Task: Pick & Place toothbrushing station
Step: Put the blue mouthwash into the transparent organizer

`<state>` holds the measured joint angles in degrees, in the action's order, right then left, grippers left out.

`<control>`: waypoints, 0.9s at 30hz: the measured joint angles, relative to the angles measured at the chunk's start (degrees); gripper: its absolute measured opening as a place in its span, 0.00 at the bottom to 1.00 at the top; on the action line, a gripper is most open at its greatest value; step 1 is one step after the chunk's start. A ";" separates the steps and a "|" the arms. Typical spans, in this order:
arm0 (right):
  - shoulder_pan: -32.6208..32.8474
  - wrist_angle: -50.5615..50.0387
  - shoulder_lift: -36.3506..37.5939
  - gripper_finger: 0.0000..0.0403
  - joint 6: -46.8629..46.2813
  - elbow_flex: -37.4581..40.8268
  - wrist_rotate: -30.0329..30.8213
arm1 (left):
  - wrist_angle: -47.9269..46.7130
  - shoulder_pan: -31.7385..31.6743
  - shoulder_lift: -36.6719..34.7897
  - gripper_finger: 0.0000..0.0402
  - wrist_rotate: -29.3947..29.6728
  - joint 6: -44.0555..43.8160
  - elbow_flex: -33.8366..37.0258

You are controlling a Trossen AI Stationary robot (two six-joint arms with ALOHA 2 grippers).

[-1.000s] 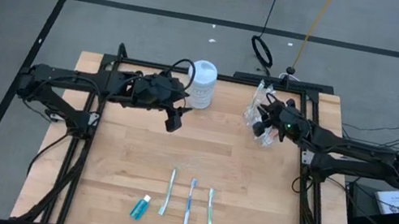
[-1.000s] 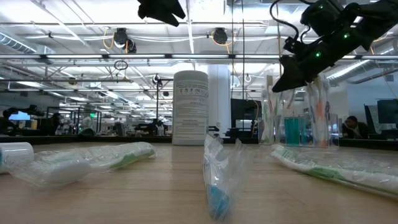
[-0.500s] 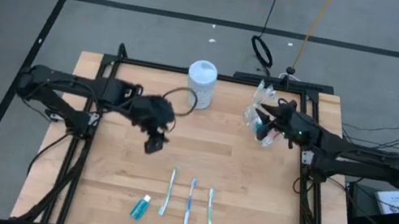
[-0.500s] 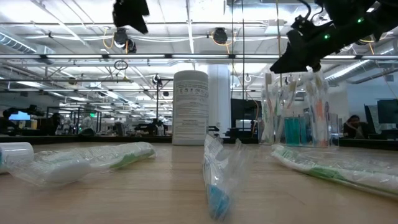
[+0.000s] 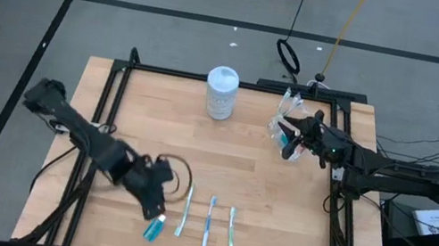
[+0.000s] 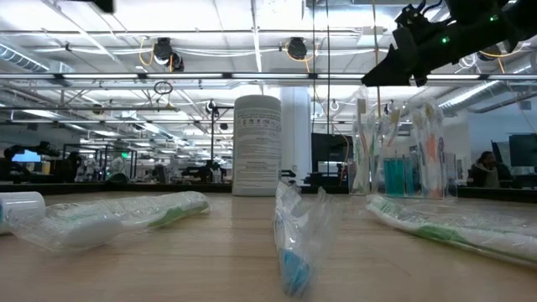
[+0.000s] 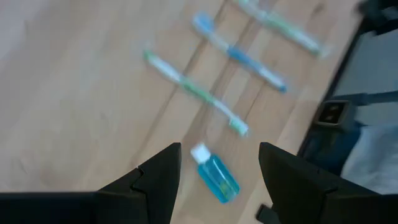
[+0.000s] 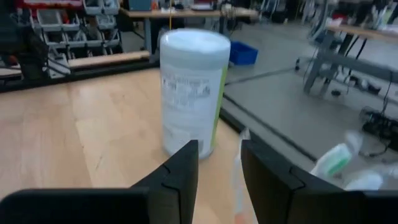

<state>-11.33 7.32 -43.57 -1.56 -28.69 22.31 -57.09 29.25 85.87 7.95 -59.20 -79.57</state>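
Observation:
My left gripper needs to grab the teal bottle by its lower body (image 5: 151, 231) (image 7: 221, 182) next, so that the bottle's white cap stays free for the hand-over.
A teal mouthwash bottle (image 5: 152, 230) lies on the wooden table near its front edge, white cap toward the far side. My left gripper (image 5: 159, 215) hovers just above it, open, with the bottle (image 7: 217, 178) showing between its fingers, untouched. Three wrapped toothbrushes (image 5: 185, 211) (image 5: 208, 223) (image 5: 231, 234) lie side by side to the bottle's right. A clear cup (image 5: 288, 137) with several toothbrushes and teal bottles stands at the far right; it also shows in the low view (image 6: 398, 159). My right gripper (image 5: 295, 124) hangs open above it, a clear wrapper end (image 8: 237, 163) showing between its fingers.
A tall white canister (image 5: 221, 93) stands at the far middle of the table and shows ahead of my right gripper (image 8: 193, 93). Black frame rails (image 5: 102, 120) run along the table's left, right and far edges. Bare wood lies in the table's middle.
My left gripper has swung from beside the canister toward the table's near edge and down, ending over the mouthwash bottle. My right gripper has risen from the cup's toothbrushes to a little above them. The things on the table have stayed put.

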 joint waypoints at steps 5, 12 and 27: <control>0.00 7.00 0.00 0.27 4.00 0.02 0.03 | 0.30 4.61 8.36 0.56 -1.83 -11.59 0.02; 0.00 13.03 0.00 0.27 6.11 0.02 0.03 | 0.55 6.56 20.63 0.56 -13.99 -25.90 0.02; -0.02 15.51 0.00 0.27 16.44 0.02 0.02 | 4.39 5.05 29.26 0.56 -11.94 -29.95 0.04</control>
<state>-11.35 22.83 -43.57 14.87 -28.67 22.33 -52.70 34.30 115.13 -3.99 -89.15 -79.53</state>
